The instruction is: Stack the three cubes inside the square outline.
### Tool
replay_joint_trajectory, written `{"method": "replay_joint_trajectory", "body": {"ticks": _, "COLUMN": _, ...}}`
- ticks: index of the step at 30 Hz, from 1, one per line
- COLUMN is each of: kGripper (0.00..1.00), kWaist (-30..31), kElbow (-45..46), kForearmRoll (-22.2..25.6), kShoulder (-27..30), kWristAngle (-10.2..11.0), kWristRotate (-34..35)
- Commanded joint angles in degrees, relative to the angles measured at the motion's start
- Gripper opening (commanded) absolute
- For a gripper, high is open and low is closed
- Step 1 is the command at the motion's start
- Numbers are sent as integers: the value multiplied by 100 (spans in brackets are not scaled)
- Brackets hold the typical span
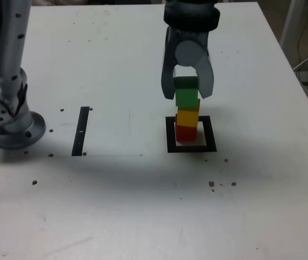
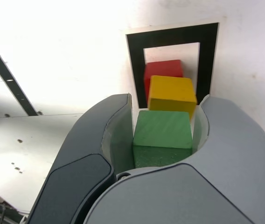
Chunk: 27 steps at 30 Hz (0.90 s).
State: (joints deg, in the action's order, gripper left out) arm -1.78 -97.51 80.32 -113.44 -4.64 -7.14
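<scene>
The green cube in my gripper rests on the yellow cube and would stand, so it is time for my gripper to open.
A red cube (image 1: 185, 132) sits inside the square outline (image 1: 170, 136), a black frame with a white centre. The yellow cube (image 1: 187, 116) rests on it, slightly offset. Just above it is the green cube (image 1: 186, 97), its underside not yet meeting the yellow one. My gripper (image 1: 187, 90) comes down from above and is shut on the green cube, one finger on each side. The wrist view shows the green cube (image 2: 163, 135) between the two grey fingers (image 2: 111, 140), with the yellow cube (image 2: 172, 93), the red cube (image 2: 163, 69) and the square outline (image 2: 135, 65) beyond it.
A narrow black strip (image 1: 81, 131) lies on the white table at the exterior view's left of the stack. The arm's grey base (image 1: 7, 116) stands at the far left. Small dark specks dot the tabletop (image 1: 143, 206). Cables hang past the table's right edge.
</scene>
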Motion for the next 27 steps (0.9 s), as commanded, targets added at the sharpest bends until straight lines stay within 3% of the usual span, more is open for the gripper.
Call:
{"method": "replay_joint_trajectory", "body": {"ticks": 1, "kGripper": 35, "kWaist": 26, "kElbow": 25, "kForearmRoll": -29, "kShoulder": 43, "kWristAngle": 34, "kWristRotate": 24}}
{"method": "replay_joint_trajectory", "body": {"ticks": 6, "kGripper": 35, "kWaist": 34, "kElbow": 49, "kForearmRoll": -73, "kShoulder": 29, "kWristAngle": 111, "kWristRotate": 51}}
{"method": "replay_joint_trajectory", "body": {"ticks": 8, "kGripper": 40, "kWaist": 30, "kElbow": 66, "kForearmRoll": -78, "kShoulder": 17, "kWristAngle": 113, "kWristRotate": 54}}
{"method": "replay_joint_trajectory", "body": {"ticks": 13, "kGripper": 85, "kWaist": 20, "kElbow": 181, "kForearmRoll": -143, "kShoulder": 0, "kWristAngle": 67, "kWristRotate": 51}}
{"method": "replay_joint_trajectory", "body": {"ticks": 15, "kGripper": 95, "kWaist": 20, "kElbow": 222, "kForearmRoll": -182, "kShoulder": 3, "kWristAngle": 57, "kWristRotate": 51}}
{"method": "replay_joint_trajectory", "body": {"ticks": 27, "kGripper": 98, "kWaist": 12, "kElbow": 253, "kForearmRoll": -255, "kShoulder": 34, "kWristAngle": 48, "kWristRotate": 55}}
